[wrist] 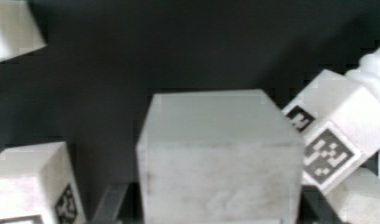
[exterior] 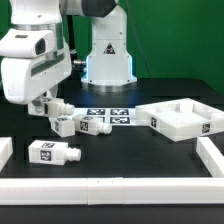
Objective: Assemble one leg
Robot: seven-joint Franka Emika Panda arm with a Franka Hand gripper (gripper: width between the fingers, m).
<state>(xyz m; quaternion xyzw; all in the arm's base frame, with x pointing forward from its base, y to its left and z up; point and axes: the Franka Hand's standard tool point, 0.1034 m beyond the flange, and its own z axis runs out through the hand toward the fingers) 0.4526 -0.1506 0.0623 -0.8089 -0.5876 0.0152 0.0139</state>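
Note:
The robot's gripper should keep holding the leg and first move about 8 cm across, away from the white tray, and about 5 cm down, because the white leg hangs above the black table and would fall if the gripper opened now.
My gripper is shut on a leg, a white blocky peg that fills the middle of the wrist view between my two dark fingers. In the exterior view the held leg hangs low over the black table at the exterior view's left. A second leg lies just beside it, its square tag showing. A third leg lies a little further to the exterior view's right. A fourth leg lies nearer the front.
The large white square tray-like part lies at the exterior view's right. The marker board lies behind the legs. A white raised border runs along the front and right of the table. The robot base stands at the back.

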